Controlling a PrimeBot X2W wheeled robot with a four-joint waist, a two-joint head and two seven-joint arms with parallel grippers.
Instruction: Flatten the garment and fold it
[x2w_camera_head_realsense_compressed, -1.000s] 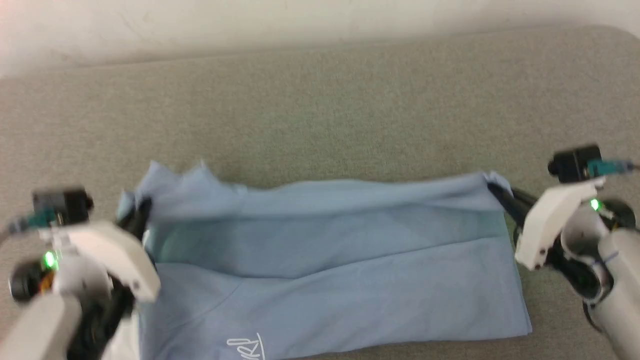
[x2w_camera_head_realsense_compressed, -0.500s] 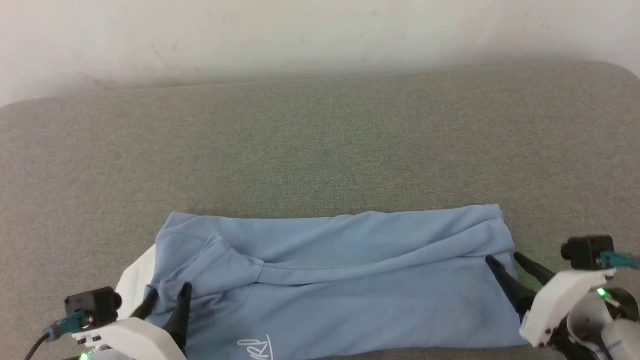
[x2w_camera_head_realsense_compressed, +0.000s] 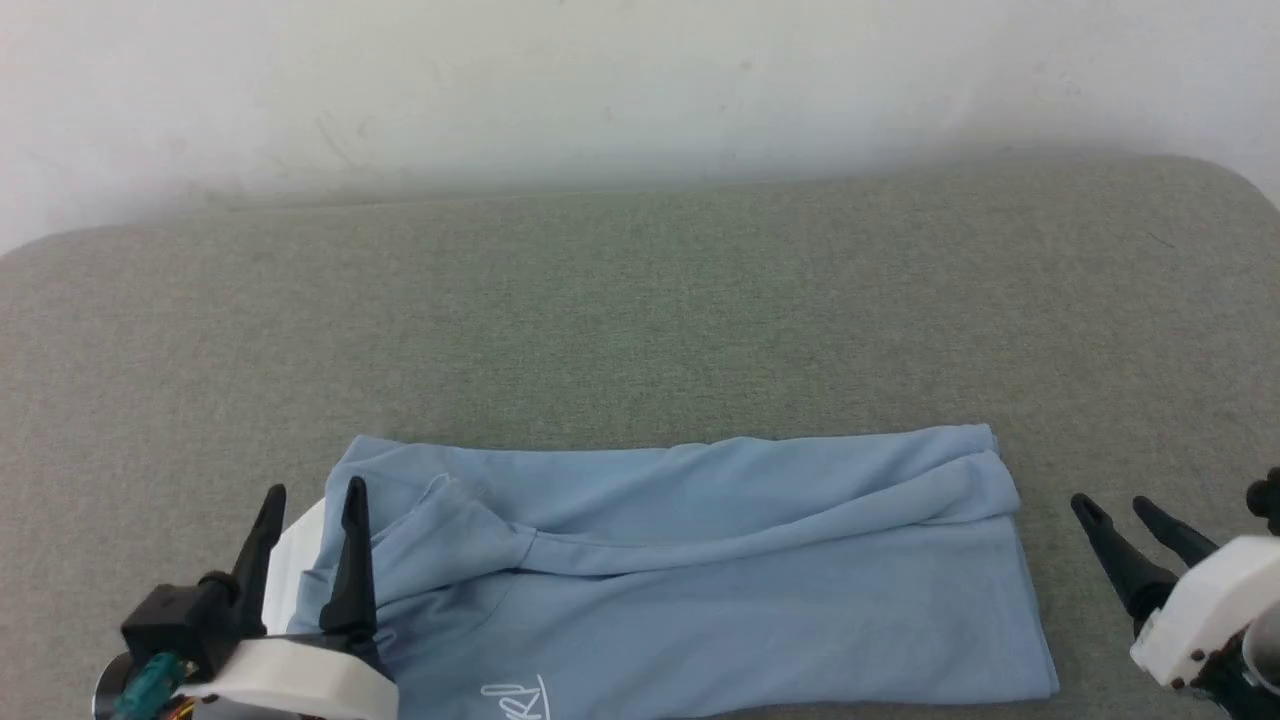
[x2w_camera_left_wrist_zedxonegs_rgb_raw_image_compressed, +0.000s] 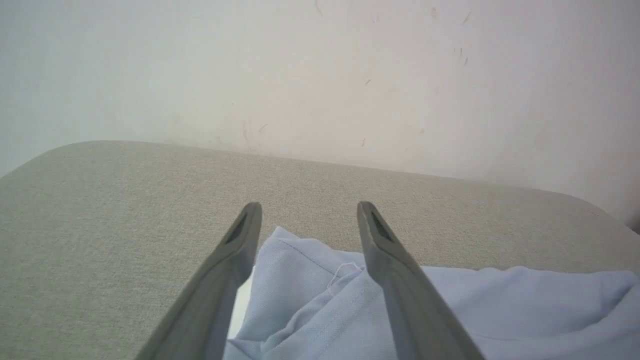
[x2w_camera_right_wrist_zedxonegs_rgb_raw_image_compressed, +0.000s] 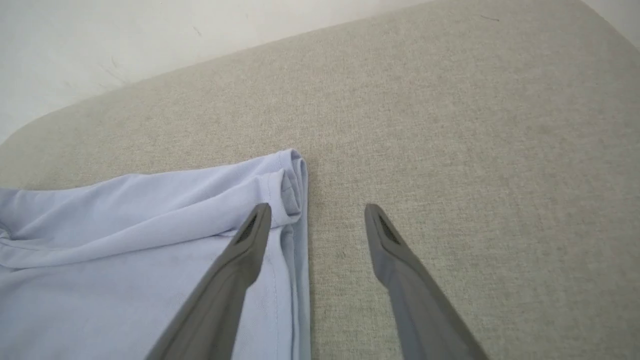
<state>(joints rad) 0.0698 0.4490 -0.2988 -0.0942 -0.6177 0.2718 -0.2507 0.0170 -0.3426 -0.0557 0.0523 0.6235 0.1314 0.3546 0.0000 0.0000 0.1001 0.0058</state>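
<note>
The long band (x2w_camera_head_realsense_compressed: 720, 612) needs to be folded into a compact bundle. My right gripper will next grab the T-shirt by its bunched hem corner (x2w_camera_head_realsense_compressed: 974, 480).
The garment (x2w_camera_head_realsense_compressed: 700, 570), a light blue T-shirt with white script near the front edge, lies folded lengthwise into a wide band on the grey cushioned surface (x2w_camera_head_realsense_compressed: 640, 310). A white patch (x2w_camera_head_realsense_compressed: 295, 560) peeks out at its left end. My left gripper (x2w_camera_head_realsense_compressed: 312, 495) stands open over that left end, nothing between its fingers; in the left wrist view the garment (x2w_camera_left_wrist_zedxonegs_rgb_raw_image_compressed: 320, 310) lies under the open gripper (x2w_camera_left_wrist_zedxonegs_rgb_raw_image_compressed: 309, 207). My right gripper (x2w_camera_head_realsense_compressed: 1110, 505) is open just off the right end, apart from the cloth. The right wrist view shows the garment's folded hem (x2w_camera_right_wrist_zedxonegs_rgb_raw_image_compressed: 287, 185) beside the open gripper (x2w_camera_right_wrist_zedxonegs_rgb_raw_image_compressed: 317, 210).
A pale wall (x2w_camera_head_realsense_compressed: 640, 90) rises behind the surface's far edge. The surface's rounded corners show at far left and far right. Bare grey fabric stretches beyond the garment toward the wall.
Both grippers have let go of the garment's left and right ends and opened, then the left has moved up and forward and the right off to the right. The lifted fold has dropped flat. The head camera has tilted, showing more wall.
</note>
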